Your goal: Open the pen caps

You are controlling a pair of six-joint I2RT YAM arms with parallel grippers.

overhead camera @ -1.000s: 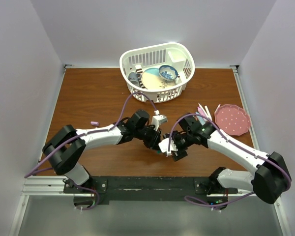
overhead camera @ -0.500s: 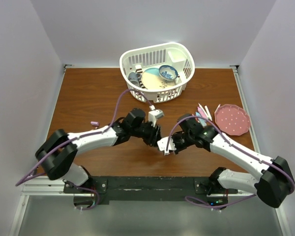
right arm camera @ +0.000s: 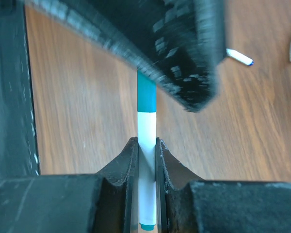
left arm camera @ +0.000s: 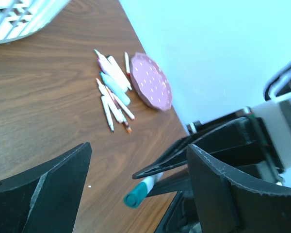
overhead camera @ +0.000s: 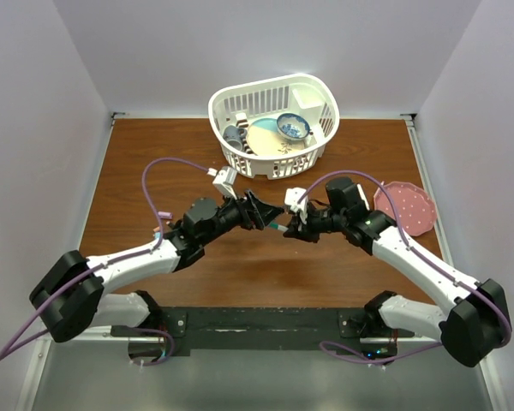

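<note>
Next, my left gripper grabs the teal pen cap by its end (overhead camera: 274, 225) (left arm camera: 137, 195), leaving the marker's white body free. Then it pulls the marker open.
My right gripper (right arm camera: 146, 141) is shut on the white barrel of a marker (right arm camera: 146, 128). The marker's teal pen cap (left arm camera: 136, 195) sticks out past the fingertips toward the left arm. My left gripper (left arm camera: 139, 148) is open, its two black fingers (left arm camera: 43, 194) standing wide on either side of that cap. From above, the two grippers meet nose to nose over the middle of the table, left gripper (overhead camera: 264, 214) and right gripper (overhead camera: 291, 225). One left finger (right arm camera: 160, 43) hides the cap's tip in the right wrist view. I cannot tell whether it touches the cap.
A heap of loose markers (left arm camera: 114, 92) lies next to a pink dotted plate (overhead camera: 409, 207) at the right. A white basket (overhead camera: 274, 90) of dishes stands at the back. A small pink cap (overhead camera: 164, 215) rests at the left, and a single marker (right arm camera: 240, 57) lies apart.
The right gripper has shut on the marker and the left gripper has opened. Both grippers have moved away from the near edge toward the table's middle.
</note>
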